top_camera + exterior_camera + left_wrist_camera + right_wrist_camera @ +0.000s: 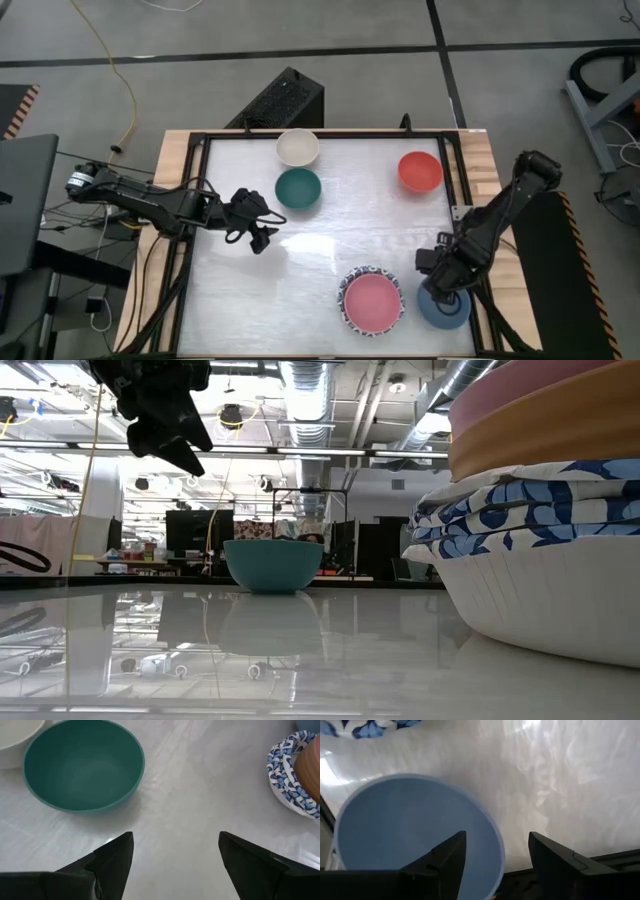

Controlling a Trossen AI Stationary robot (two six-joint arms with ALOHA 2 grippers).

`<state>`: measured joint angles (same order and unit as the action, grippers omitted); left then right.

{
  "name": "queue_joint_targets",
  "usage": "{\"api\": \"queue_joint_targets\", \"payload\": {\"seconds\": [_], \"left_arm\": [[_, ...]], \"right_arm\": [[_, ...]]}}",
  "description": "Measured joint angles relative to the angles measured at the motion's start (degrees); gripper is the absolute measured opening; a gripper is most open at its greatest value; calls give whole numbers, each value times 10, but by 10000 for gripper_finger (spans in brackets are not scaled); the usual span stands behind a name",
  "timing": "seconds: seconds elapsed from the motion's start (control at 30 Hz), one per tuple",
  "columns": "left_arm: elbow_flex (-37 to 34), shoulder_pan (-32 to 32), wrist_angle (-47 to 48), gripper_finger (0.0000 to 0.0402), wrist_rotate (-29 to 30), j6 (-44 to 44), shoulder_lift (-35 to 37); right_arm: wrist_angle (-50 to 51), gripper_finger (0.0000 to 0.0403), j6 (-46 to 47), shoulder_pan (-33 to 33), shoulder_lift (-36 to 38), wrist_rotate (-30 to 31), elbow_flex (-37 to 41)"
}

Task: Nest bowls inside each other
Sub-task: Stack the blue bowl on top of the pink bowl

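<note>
Next, my right gripper grabs the blue bowl by its rim [497, 840], to nest the blue bowl in the stack.
A stack of blue-and-white patterned bowls with an orange and a pink bowl on top [373, 302] [540, 510] stands near the front right. Just right of it sits the blue bowl [444, 308] [415, 835]. My right gripper [446, 278] [495, 855] hangs open above this bowl, pointing down, one finger over its inside and one outside its rim [496, 845]; I see no touch. My left gripper [258, 228] [175, 855] [172, 432] hangs open above the table at centre left, near the dark green bowl [298, 188] [82, 765] [272, 565]. A cream-white bowl [297, 147] and a red bowl [420, 172] stand at the back.
A black frame [462, 190] edges the white tabletop, close to the blue bowl on its right. A black box [280, 100] sits behind the table's far edge. Bare tabletop [330, 250] lies between the left gripper and the stack.
</note>
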<state>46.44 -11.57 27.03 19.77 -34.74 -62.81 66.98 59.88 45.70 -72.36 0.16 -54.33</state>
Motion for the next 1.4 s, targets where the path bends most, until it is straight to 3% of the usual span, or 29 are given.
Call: {"api": "queue_joint_targets", "payload": {"seconds": [0.8, 0.93, 1.3, 1.4], "left_arm": [[0, 0, 0, 281, 19, -25, 0], [0, 0, 1, 281, 21, -26, 0], [0, 0, 3, 281, 35, -33, -1], [0, 0, 5, 281, 36, -35, -1]], "right_arm": [[-138, 224, 51, -5, -1, -2, 108], [-138, 184, 58, -5, -1, -3, 108], [-132, 19, 114, -5, 1, -5, 106], [-125, 15, 178, -7, 0, 1, 106]]}}
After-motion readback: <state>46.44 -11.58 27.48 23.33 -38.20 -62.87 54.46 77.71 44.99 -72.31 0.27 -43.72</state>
